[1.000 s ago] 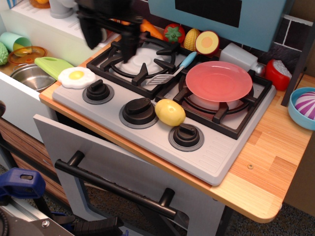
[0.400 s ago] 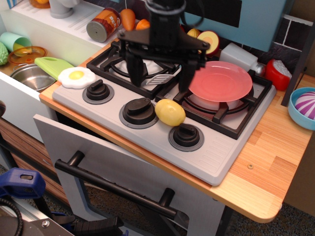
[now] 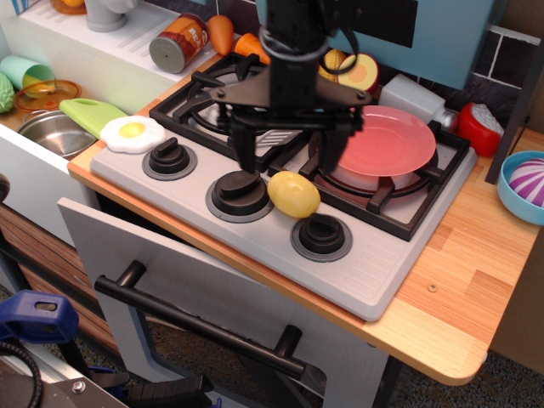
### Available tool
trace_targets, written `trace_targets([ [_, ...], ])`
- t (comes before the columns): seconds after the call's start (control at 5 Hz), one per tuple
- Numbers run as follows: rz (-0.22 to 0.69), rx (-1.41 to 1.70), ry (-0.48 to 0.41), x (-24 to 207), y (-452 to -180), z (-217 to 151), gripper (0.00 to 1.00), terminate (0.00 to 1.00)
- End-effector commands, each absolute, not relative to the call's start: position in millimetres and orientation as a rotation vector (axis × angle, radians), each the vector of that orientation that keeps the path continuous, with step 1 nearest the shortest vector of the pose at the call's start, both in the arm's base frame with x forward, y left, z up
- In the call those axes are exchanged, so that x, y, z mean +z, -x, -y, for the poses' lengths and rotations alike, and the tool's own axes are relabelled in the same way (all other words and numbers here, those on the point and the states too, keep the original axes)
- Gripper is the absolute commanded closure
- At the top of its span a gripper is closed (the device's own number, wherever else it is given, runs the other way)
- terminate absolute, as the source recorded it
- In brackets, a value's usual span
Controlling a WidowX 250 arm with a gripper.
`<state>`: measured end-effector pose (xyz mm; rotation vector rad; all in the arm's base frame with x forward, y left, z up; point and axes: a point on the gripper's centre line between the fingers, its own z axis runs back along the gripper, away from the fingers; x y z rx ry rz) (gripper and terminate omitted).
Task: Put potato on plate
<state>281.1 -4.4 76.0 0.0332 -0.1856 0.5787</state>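
The gripper grabs the pale-yellow potato by its rounded middle [image 3: 294,195] next, to put the potato on the salmon-pink plate [image 3: 389,141].
The pale-yellow potato [image 3: 293,194] lies on the grey stove front between two black knobs. The salmon-pink plate [image 3: 389,141] rests on the right burner grate. My gripper [image 3: 289,161] hangs open directly above and just behind the potato, its two black fingers spread wide, one by the middle knob, one at the plate's left edge. It holds nothing. The arm hides part of the left burner and the spatula.
A fried egg [image 3: 131,132] lies on the stove's left corner. A blue bowl [image 3: 524,185] stands at the right on the wooden counter. A can [image 3: 178,42], a carrot and toy fruit lie behind the burners. A sink [image 3: 51,127] is at the left.
My gripper has swung from the back left over the burners to the right and forward, then come down toward the potato. The potato and the plate have not moved.
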Motion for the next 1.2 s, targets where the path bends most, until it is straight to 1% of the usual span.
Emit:
trace_targets([
  [0.0, 0.184, 0.597, 0.04, 66.7, -288.7, -5.9, 0.0, 0.0],
  [0.6, 0.168, 0.662, 0.117, 40.3, -286.1, -6.6, 0.0, 0.0],
  [0.8, 0.172, 0.704, 0.123, 26.1, -288.5, -7.2, 0.0, 0.0],
  [1.0, 0.151, 0.747, 0.124, 24.8, -290.7, -7.1, 1.0, 0.0],
])
